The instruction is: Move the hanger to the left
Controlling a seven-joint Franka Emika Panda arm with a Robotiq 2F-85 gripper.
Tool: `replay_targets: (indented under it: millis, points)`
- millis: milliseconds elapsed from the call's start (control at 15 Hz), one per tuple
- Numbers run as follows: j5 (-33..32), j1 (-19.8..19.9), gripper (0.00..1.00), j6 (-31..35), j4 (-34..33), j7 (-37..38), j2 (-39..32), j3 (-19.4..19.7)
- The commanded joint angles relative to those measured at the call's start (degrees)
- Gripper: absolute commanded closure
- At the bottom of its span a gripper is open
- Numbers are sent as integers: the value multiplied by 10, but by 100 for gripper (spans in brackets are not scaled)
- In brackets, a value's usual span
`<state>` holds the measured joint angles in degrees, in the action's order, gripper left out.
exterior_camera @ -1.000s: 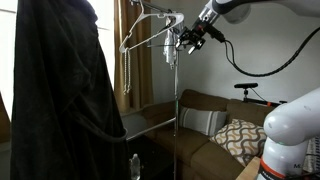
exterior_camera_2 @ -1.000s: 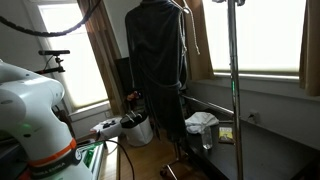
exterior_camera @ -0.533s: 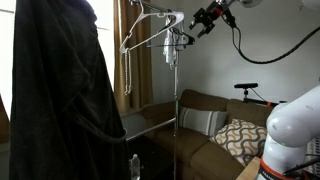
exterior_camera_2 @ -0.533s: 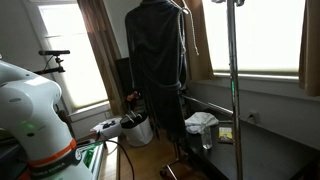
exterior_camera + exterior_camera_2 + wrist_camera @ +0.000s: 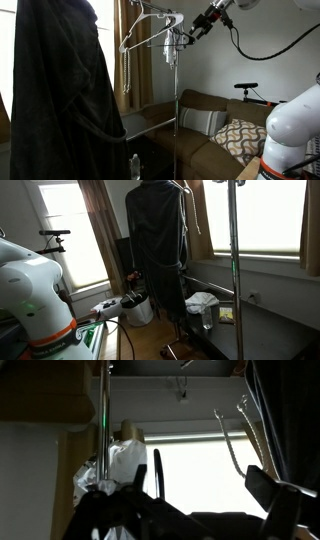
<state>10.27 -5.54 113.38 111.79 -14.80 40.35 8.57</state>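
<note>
Next, my gripper grabs the hanger by its outer end nearest my gripper, leaving the hanger's hook free to go back on the bar.
A white plastic hanger (image 5: 150, 32) with a white rope hanging from it hangs on the top rail of a clothes rack, just right of a large black garment (image 5: 60, 95). My gripper (image 5: 192, 35) is up near the rail's right end, a little right of the white hanger and apart from it. In the wrist view the gripper (image 5: 215, 485) is open with the end of a black hanger between its dark fingers (image 5: 272, 495), against a bright window. The garment also shows in an exterior view (image 5: 155, 245); the gripper is out of that view.
The rack's metal pole (image 5: 176, 110) stands below the gripper and shows in the other views (image 5: 232, 265) (image 5: 100, 405). A brown sofa with a patterned cushion (image 5: 240, 135) is behind. The robot base (image 5: 265, 174) is at the right, curtains (image 5: 130, 60) behind the rack.
My gripper has moved up and to the right, away from the white hanger, then settled slightly back down. The white hanger and garment have not moved.
</note>
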Motion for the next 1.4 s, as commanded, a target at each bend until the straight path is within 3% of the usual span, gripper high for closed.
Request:
replay_targets:
  millis: [0, 200, 267, 400, 600, 1000, 1333]
  points:
    - [-30, -4, 0, 3, -28, -69, -14, 2]
    - [-25, -12, 1, 29, -29, -108, -22, 13]
    - [-22, -12, 20, 43, -25, -116, -26, 16]
    - [-17, -12, 30, 70, -13, -127, -34, 26]
    - [-2, -16, 55, 101, 1, -131, -46, 39]
    - [5, -15, 100, 91, 2, -131, -47, 33]
    - [-2, -13, 98, 99, -5, -122, -31, 18]
